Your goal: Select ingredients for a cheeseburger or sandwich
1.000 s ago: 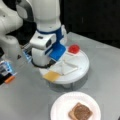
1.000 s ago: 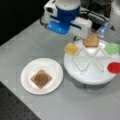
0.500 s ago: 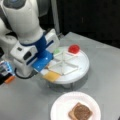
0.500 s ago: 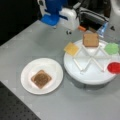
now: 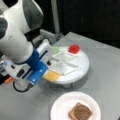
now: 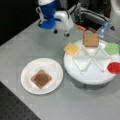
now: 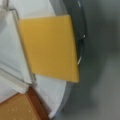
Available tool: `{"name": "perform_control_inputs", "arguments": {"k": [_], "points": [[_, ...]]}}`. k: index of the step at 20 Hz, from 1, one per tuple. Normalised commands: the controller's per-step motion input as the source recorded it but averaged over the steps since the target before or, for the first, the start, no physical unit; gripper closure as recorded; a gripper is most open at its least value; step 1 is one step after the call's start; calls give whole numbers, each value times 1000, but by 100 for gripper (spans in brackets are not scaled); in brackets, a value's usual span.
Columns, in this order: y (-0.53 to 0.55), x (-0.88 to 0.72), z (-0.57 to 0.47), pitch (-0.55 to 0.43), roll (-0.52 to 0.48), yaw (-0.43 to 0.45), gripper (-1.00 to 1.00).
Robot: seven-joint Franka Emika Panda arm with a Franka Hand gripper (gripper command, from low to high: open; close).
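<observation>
My gripper grips the yellow-orange cheese square (image 7: 48, 47) by its overhanging edge (image 7: 71, 50) next, to top the dark brown patty.
On the white plate (image 6: 53, 68) (image 5: 62, 105) lies a tan toast square topped by the dark brown patty (image 6: 41, 78) (image 5: 80, 112). The white divided tray (image 6: 87, 75) (image 5: 82, 63) holds the yellow-orange cheese square (image 6: 72, 48) (image 5: 51, 75) (image 7: 48, 47) overhanging its rim, a second toast square (image 6: 90, 40) (image 7: 15, 107), the green leaf (image 6: 111, 48) (image 5: 57, 49) and the red disc (image 6: 114, 67) (image 5: 74, 48). My gripper (image 6: 61, 33) hangs above the table just beyond the cheese, open and holding nothing. Its fingers do not show in the wrist view.
The arm's bulky white and blue body (image 5: 22, 42) fills a front view's left. Behind the tray lie an orange item (image 6: 81, 28) and a metal fixture (image 6: 93, 16). A dark perforated strip (image 6: 15, 110) borders the grey table.
The arm has moved off the tray's middle toward its cheese-side edge, leftwards in both front views. The food pieces have not moved.
</observation>
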Motion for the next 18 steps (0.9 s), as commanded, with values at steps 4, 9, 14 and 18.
{"name": "perform_control_inputs", "arguments": {"k": [4,9,14,18], "points": [[-97,74,-189,-28,495,43,-100],[-116,37,-156,-60,433,18,-100],[-129,3,-192,-81,383,21,-100],[-123,-16,-172,-87,361,18,-100]]}}
